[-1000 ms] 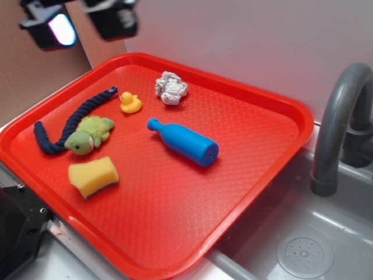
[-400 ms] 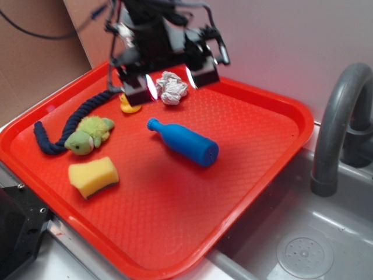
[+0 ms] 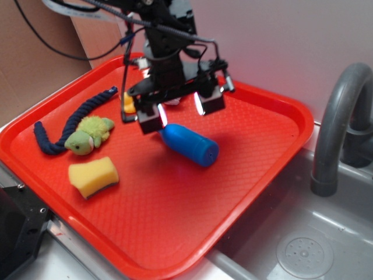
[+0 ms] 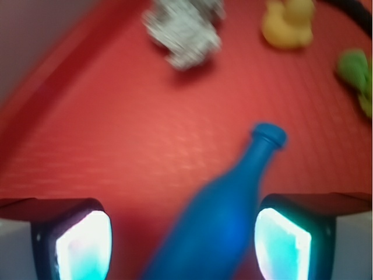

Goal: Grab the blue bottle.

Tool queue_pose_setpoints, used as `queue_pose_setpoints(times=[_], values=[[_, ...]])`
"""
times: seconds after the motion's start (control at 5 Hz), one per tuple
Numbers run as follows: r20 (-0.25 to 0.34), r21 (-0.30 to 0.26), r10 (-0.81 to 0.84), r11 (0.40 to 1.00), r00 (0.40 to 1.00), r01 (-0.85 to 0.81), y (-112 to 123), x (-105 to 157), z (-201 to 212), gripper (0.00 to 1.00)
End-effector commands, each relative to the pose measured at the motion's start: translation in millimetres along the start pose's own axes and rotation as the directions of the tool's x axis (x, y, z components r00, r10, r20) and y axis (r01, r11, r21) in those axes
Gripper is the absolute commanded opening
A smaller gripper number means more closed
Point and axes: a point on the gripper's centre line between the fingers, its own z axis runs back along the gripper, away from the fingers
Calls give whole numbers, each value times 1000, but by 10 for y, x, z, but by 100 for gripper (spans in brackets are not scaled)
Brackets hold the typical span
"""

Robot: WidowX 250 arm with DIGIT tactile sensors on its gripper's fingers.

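The blue bottle (image 3: 189,144) is below my fingers, so closing now would miss it, and my gripper needs to go lower before it closes on the bottle.
The blue bottle (image 3: 189,144) lies on its side on the red tray (image 3: 256,151), near the tray's middle. Its neck end is hidden behind my gripper in the exterior view. My gripper (image 3: 180,111) is open and hangs just above the bottle's neck end, one finger on each side. In the wrist view the bottle (image 4: 224,216) runs between the two lit fingertips (image 4: 84,245), neck and rimmed mouth pointing away. My gripper (image 4: 183,245) is open around it, with the bottle closer to the right fingertip and not gripped.
On the tray lie a yellow sponge (image 3: 93,176), a green plush toy (image 3: 90,134), a dark navy rope (image 3: 70,123), a yellow duck (image 4: 288,23) and a crumpled paper ball (image 4: 185,29). A grey sink (image 3: 303,245) and faucet (image 3: 341,122) stand to the right.
My gripper has come from the top left, moved right and down over the tray, and now sits low astride the bottle's neck end. The bottle has not moved.
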Motion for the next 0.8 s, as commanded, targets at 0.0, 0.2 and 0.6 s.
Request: queue_pose_setpoints(times=[0.0,0.2,0.6], values=[[-95,-36,10,999,995,-13,166,26,-119,100],[-31,-206,-66,977,997,58,-37,-58,-335,0],[19,-164,-388,908,921,386,-18,212,-6,0]])
